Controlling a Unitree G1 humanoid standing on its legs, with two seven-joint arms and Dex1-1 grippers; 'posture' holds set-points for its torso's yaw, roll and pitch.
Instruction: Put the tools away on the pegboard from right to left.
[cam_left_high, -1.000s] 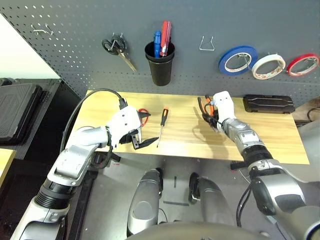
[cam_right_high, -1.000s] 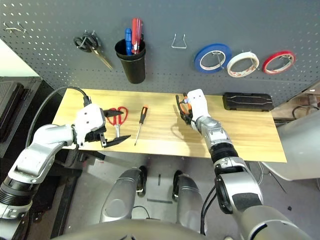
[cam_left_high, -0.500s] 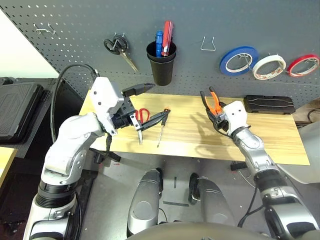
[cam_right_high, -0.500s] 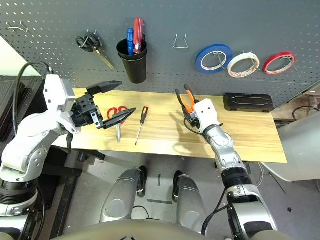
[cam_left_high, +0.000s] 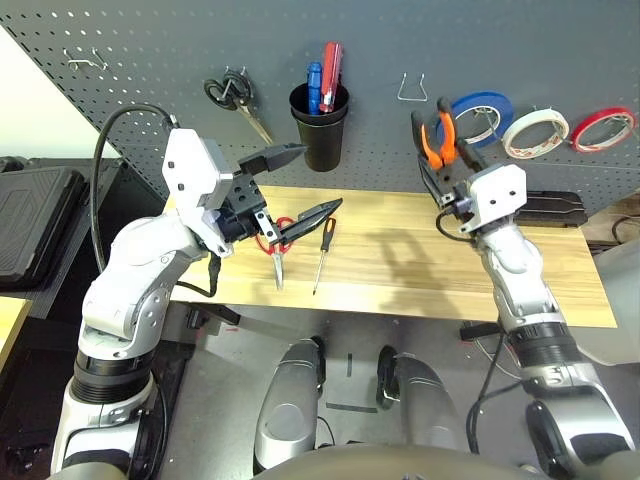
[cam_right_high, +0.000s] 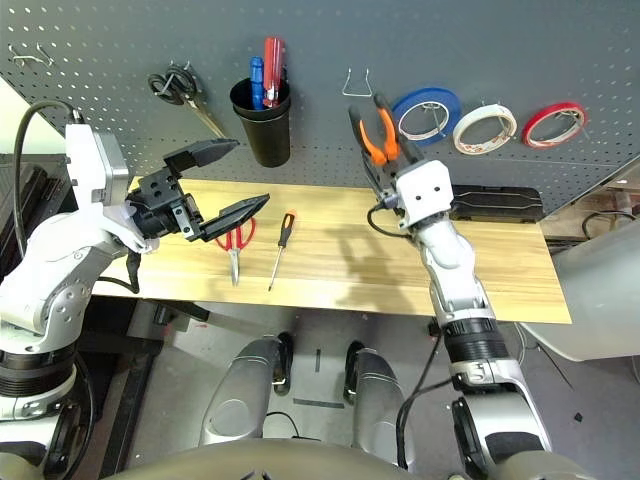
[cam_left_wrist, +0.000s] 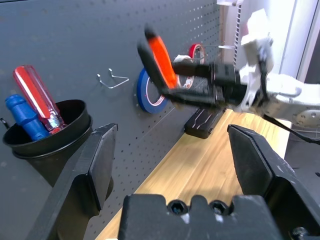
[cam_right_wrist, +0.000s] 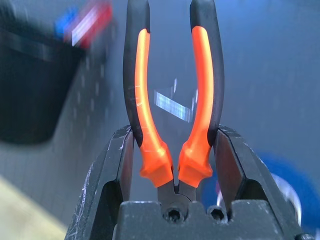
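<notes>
The orange-and-black pliers hang short of the bare wire hook (cam_left_high: 412, 88), so it is too early to release. My right gripper moves the pliers toward the hook first, then releases them.
My right gripper (cam_left_high: 443, 168) is shut on the orange-and-black pliers (cam_left_high: 433, 138), handles pointing up, in front of the pegboard (cam_left_high: 150, 60) just below and right of a bare wire hook (cam_left_high: 412, 88). The right wrist view has the pliers (cam_right_wrist: 150, 110) clamped between both fingers (cam_right_wrist: 122, 160). My left gripper (cam_left_high: 313, 180) hangs open and holds nothing, above the red-handled scissors (cam_right_high: 235, 238) and the slim screwdriver (cam_left_high: 322, 248), which lie on the bench. The white tape ring (cam_left_high: 536, 133) hangs on the pegboard.
A blue tape ring (cam_left_high: 478, 118) and a red tape ring (cam_left_high: 603, 128) flank the white one. A black cup (cam_left_high: 320, 130) with two screwdrivers and black-handled scissors (cam_left_high: 235, 95) hang further left. A black case (cam_left_high: 540, 205) lies at the bench's back right.
My right arm has lifted the pliers from just above the bench up to the pegboard beside the wire hook. My left gripper rose off the bench and stays open.
</notes>
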